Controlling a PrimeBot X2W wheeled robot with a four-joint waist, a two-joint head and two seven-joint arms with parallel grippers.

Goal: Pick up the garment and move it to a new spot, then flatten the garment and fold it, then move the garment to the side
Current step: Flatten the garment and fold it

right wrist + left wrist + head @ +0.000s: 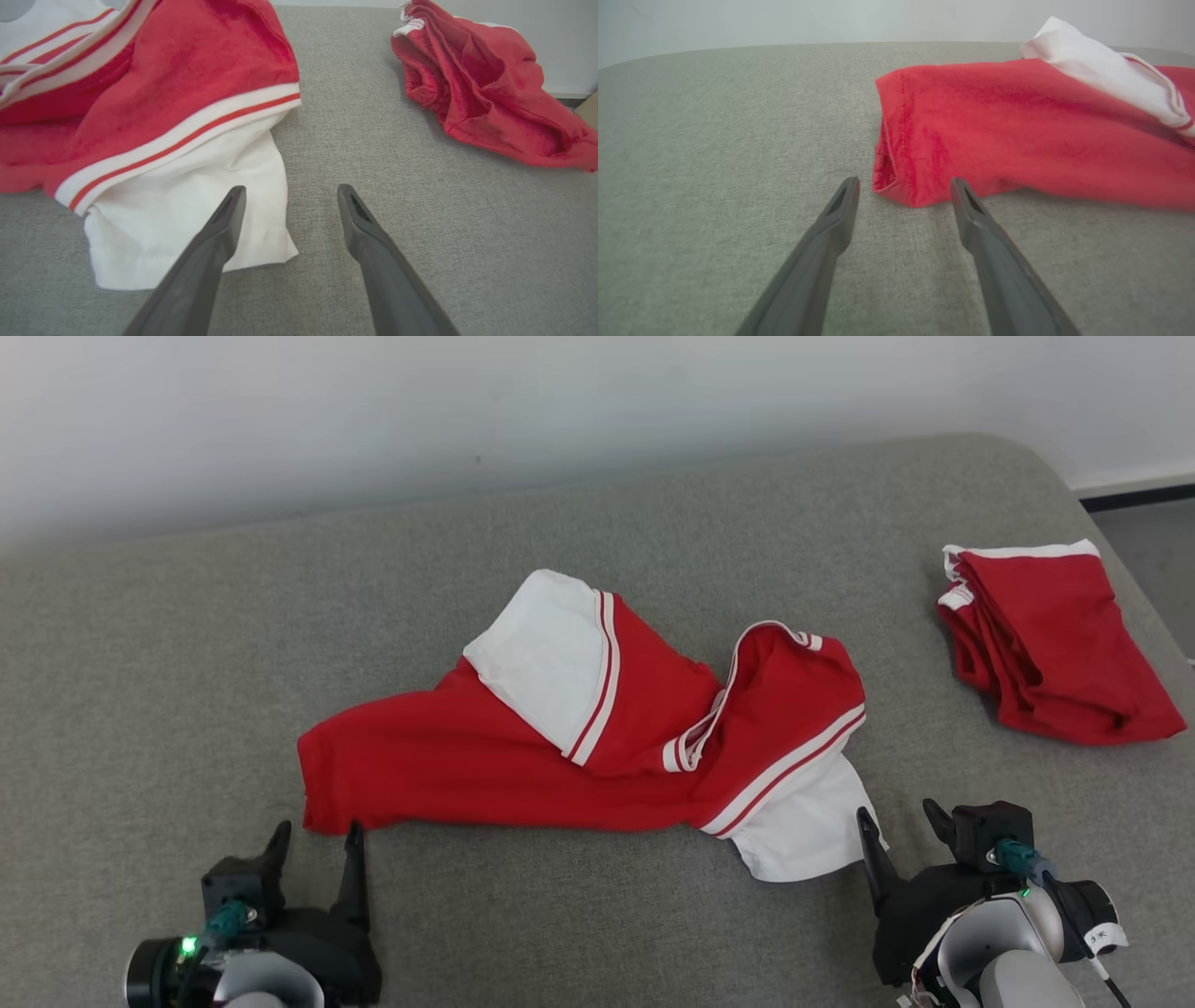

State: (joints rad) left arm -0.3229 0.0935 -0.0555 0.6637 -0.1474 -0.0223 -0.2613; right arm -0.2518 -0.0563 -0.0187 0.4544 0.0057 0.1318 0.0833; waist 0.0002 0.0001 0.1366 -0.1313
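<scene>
I will next pinch the garment with my left gripper by its red hem corner (327, 822), which rises off the grey surface while the red body (493, 786) lies loose.
A red garment (485, 765) with white sleeves and striped trim lies crumpled across the middle of the grey surface. My left gripper (317, 835) stands open just in front of its red left corner (901, 186), nothing between the fingers. My right gripper (901, 817) is open beside the white sleeve (803, 826) at the garment's right end. In the right wrist view the left finger (224, 224) overlaps that white sleeve (187, 210), while the gap between the fingers (287, 191) holds the sleeve's edge and grey cloth.
A second red piece (1055, 644) with a white band lies bunched at the far right, near the surface's edge; the right wrist view shows this red piece (490, 88) too. A pale wall (560, 411) runs behind the grey padded surface (187, 644). Floor shows at the right (1158, 551).
</scene>
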